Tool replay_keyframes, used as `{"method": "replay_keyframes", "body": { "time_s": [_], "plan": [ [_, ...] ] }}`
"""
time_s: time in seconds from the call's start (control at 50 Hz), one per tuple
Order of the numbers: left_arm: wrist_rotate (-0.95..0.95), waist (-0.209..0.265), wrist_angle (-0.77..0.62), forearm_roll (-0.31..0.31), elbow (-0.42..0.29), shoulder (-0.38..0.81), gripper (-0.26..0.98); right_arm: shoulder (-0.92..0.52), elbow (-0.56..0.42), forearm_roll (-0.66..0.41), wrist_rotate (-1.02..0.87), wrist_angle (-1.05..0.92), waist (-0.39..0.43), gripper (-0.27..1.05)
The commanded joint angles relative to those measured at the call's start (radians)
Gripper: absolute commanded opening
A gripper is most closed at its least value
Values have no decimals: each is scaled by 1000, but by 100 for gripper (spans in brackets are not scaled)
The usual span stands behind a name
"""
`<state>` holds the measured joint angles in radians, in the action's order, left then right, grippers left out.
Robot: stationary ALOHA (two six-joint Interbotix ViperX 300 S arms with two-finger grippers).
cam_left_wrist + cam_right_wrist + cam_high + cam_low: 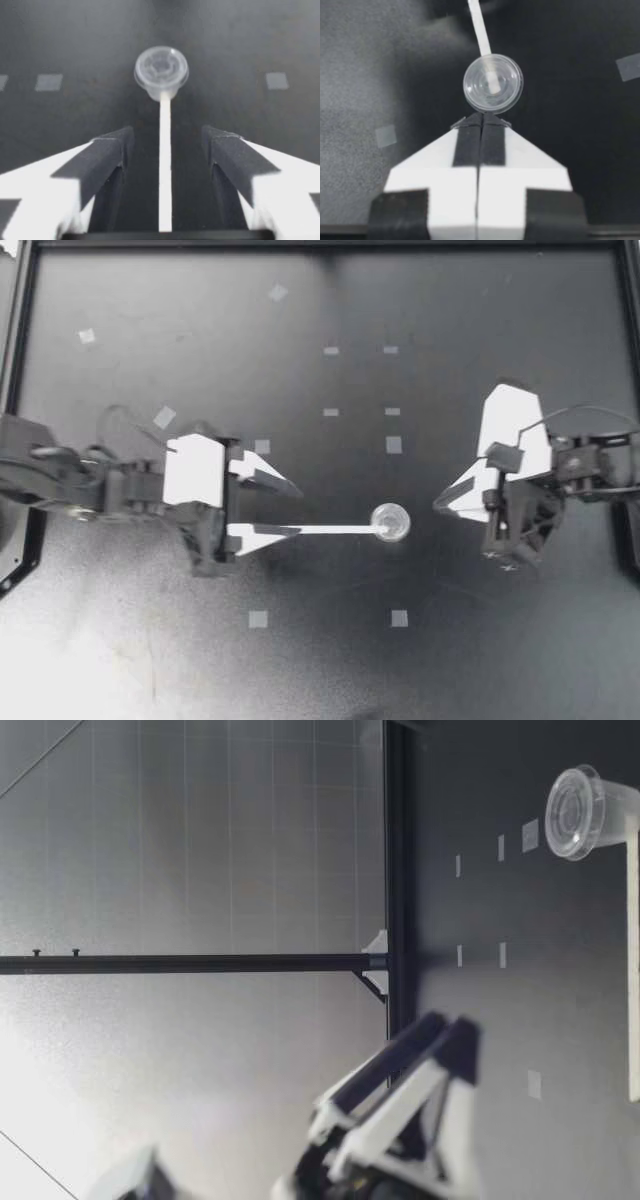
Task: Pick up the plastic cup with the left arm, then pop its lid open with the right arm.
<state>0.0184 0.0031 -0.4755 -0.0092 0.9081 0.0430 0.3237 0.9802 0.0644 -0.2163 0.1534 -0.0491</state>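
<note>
I will take hold of the cup by its side (387, 531) with my left gripper next, which leaves the clear plastic cup's lid (393, 519) free to pop open.
A small clear round cup (390, 522) rests on the black table (330, 660), with a thin white stick (335, 530) running from it toward my left arm. My left gripper (297, 510) is open; the stick (165, 165) lies on the table between its fingers (107, 150), touching neither, and the cup (161, 70) sits ahead of them. In the low view my left gripper (450, 1025) hovers above the stick's (633, 970) end away from the cup (585, 812). My right gripper (437, 505) is shut and holds nothing. Its tip (481, 117) points at the cup (493, 83) from just short of it.
Several small grey tape squares (394, 445) mark the tabletop, some beside the cup and others near the front (258, 619). A black frame rail (320, 245) borders the far edge, and side rails run along both ends.
</note>
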Motion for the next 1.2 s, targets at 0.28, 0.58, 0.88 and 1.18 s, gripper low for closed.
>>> {"method": "replay_keyframes", "body": {
  "time_s": [0.28, 0.58, 0.88, 1.18],
  "plan": [
    [3, 3, -11, 0, -117, 133, 60, -81, -23, 31, -2, -120, 6, -10],
    [2, 3, -2, 0, -201, 225, 65, -153, -35, 32, -23, -161, 23, -10],
    [5, 3, 26, 2, -279, 290, 69, -190, -28, 32, -57, -212, 38, -10],
    [3, 8, 26, 2, -310, 324, 70, -229, -28, 32, -61, -245, 37, -10]
  ]
}}
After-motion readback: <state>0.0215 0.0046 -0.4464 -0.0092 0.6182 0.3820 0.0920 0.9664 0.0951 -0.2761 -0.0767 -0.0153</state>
